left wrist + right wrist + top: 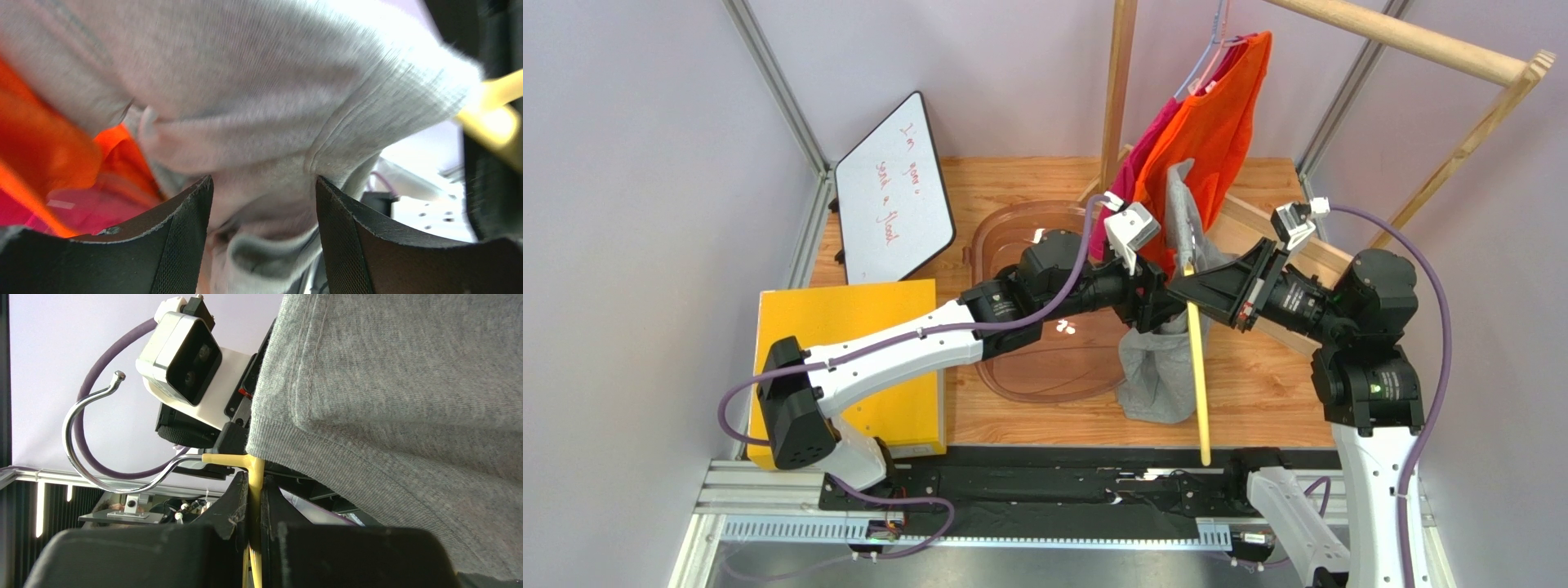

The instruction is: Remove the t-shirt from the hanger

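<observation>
Next, my left gripper pinches only the grey t-shirt's fold to remove the t-shirt from the hanger. The yellow hanger's arm stays free.
A grey t-shirt hangs on a yellow hanger in mid-air between the two arms. My right gripper is shut on the hanger's yellow neck, just below its metal hook; the grey t-shirt drapes to its right. My left gripper is open, its jaws standing apart around a fold of the grey t-shirt. Cloth lies between the fingers without being pinched. The hanger's yellow arm shows at the right edge of the left wrist view.
An orange t-shirt and a pink one hang on the wooden rack just behind. A clear plastic basin sits under the left arm. A whiteboard and a yellow box are at the left.
</observation>
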